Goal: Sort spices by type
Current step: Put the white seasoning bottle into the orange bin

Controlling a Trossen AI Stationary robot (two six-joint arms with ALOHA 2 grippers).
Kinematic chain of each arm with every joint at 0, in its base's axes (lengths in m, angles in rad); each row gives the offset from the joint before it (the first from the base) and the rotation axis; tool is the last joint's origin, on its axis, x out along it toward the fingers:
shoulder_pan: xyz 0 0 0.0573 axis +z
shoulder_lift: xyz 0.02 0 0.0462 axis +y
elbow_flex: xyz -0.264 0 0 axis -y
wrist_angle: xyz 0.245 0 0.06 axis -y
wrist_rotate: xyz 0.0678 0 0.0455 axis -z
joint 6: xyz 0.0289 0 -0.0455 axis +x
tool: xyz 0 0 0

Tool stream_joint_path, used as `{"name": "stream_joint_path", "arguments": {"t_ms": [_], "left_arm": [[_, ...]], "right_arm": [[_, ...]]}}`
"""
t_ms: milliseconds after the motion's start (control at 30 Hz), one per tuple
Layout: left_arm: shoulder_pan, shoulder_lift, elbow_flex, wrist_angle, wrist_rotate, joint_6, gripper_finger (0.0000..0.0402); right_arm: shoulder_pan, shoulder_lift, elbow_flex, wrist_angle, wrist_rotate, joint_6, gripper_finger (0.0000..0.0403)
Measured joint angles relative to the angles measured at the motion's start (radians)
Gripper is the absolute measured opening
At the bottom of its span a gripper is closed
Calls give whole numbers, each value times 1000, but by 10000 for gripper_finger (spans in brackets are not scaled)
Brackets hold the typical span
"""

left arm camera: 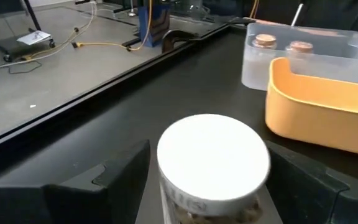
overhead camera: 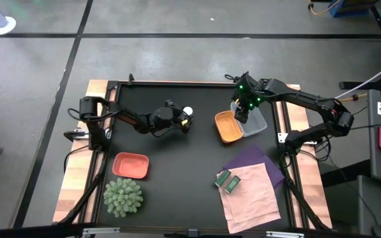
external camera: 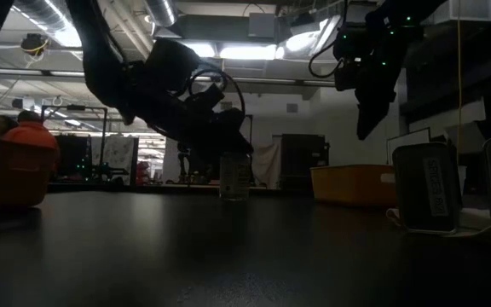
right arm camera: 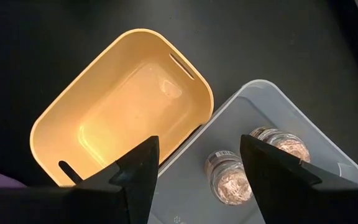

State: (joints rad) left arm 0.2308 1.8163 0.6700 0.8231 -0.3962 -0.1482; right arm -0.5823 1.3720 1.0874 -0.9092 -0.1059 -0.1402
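I should next grab the white-capped jar by its round cap (overhead camera: 188,110) with my left gripper, to sort this spice into the salmon-red tray (overhead camera: 130,165).
The white-capped jar (left arm camera: 213,152) stands upright on the black table, and it also shows in the high view as the jar (overhead camera: 188,112). My left gripper (left arm camera: 207,183) is open and comes in level from the table's left, one finger on each side of the jar. Two pinkish-topped jars (right arm camera: 229,177) (right arm camera: 281,143) stand in the clear tray (right arm camera: 316,134). My right gripper (right arm camera: 199,142) hangs open and empty above the seam between that tray and the orange tray (right arm camera: 123,106). Two green spice tins stand on the pink cloth.
The orange tray (overhead camera: 229,127) and the clear tray (overhead camera: 256,120) sit side by side at the table's right-centre. A salmon-red tray (overhead camera: 131,165) and a green spiky plant ball (overhead camera: 123,196) are near the left front. Pink cloth (overhead camera: 253,198) overlaps purple cloth (overhead camera: 256,158) at the right front.
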Motion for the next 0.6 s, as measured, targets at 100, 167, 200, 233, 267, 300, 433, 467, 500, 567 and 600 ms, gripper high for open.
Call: {"name": "stream_joint_path", "arguments": {"t_ms": [100,167,200,233,267,300,433,467,500,567,600], "left_arm": [[13,13,14,1,0,3,280],[18,13,15,-2,0,16,280],[20,13,15,-2,0,20,280],[20,13,15,-3,0,21,280],[20,12,15,-4,0,23,278],[20,11,15,-2,0,29,275],[18,10,15,0,0,51,236],[18,10,15,0,0,51,221],[17,10,15,0,0,51,206],[17,10,15,0,0,46,189],[18,7,15,-3,0,43,189]], "right_arm": [[0,0,0,0,0,0,225],[0,0,0,0,0,0,225],[0,0,0,0,0,0,225],[0,0,0,0,0,0,225],[0,0,0,0,0,0,225],[0,0,0,0,0,0,225],[0,0,0,0,0,0,225],[0,0,0,0,0,0,225],[0,0,0,0,0,0,225],[0,0,0,0,0,0,225],[0,0,0,0,0,0,225]]}}
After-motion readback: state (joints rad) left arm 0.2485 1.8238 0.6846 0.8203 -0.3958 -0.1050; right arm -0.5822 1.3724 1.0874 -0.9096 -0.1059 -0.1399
